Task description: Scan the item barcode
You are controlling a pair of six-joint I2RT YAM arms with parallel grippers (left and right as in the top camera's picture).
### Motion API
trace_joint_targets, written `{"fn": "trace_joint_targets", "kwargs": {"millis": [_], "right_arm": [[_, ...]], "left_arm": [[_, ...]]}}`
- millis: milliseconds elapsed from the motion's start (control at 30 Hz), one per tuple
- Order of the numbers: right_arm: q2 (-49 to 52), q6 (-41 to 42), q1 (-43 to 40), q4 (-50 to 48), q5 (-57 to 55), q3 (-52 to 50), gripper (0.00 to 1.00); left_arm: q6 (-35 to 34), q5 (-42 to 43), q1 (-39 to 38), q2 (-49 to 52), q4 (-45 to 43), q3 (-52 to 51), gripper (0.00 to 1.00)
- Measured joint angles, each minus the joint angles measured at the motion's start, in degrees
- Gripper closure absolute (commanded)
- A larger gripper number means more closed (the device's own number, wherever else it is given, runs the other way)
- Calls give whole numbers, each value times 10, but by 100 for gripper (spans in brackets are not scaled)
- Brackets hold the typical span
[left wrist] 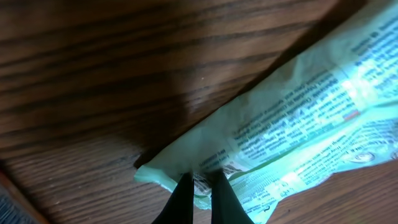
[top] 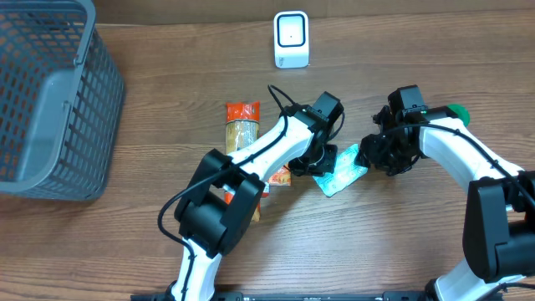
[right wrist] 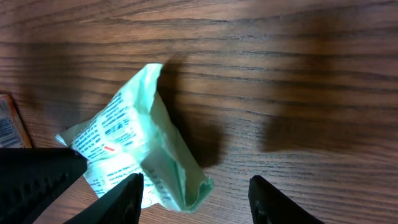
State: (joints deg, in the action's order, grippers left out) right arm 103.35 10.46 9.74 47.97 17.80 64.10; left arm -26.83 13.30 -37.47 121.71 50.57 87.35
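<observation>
My right gripper grabs the pale green packet by its folded-up end [top: 359,157] [right wrist: 176,174] next, which leaves the packet's printed body uncovered to scan its barcode.
The item is a pale green printed packet [top: 344,171] lying on the wooden table between my two arms. My left gripper [left wrist: 200,182] is shut on the packet's [left wrist: 298,118] crimped edge, pinching it between thin black fingers; dark stripes like a barcode show at the pinch. My right gripper [right wrist: 196,190] is open, its fingers [right wrist: 127,196] standing wide on either side of the packet's [right wrist: 134,140] other, folded-up end, not touching it. In the overhead view the left gripper [top: 322,160] and right gripper [top: 386,155] flank the packet. A white scanner [top: 291,39] stands upright at the back.
A grey mesh basket [top: 50,100] fills the far left. An orange-topped snack packet [top: 243,121] lies left of the left arm, another orange packet [top: 280,176] partly under it. A green object [top: 456,112] sits behind the right arm.
</observation>
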Motion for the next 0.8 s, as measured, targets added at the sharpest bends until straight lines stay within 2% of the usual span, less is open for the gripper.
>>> {"fn": "trace_joint_targets", "kwargs": {"millis": [367, 533, 667, 733, 800], "right_arm": [[0, 0, 0, -33, 7, -17, 44], [-1, -1, 0, -95, 36, -67, 66], [-6, 1, -2, -153, 70, -96, 89], [-10, 1, -2, -163, 81, -103, 95], [-12, 0, -3, -164, 84, -105, 96]], "left_arm": [[-1, 8, 0, 0, -4, 0, 96], [-1, 8, 0, 0, -5, 0, 96], [-1, 10, 0, 0, -5, 0, 96], [-1, 10, 0, 0, -5, 0, 96], [0, 10, 0, 0, -5, 0, 96]]}}
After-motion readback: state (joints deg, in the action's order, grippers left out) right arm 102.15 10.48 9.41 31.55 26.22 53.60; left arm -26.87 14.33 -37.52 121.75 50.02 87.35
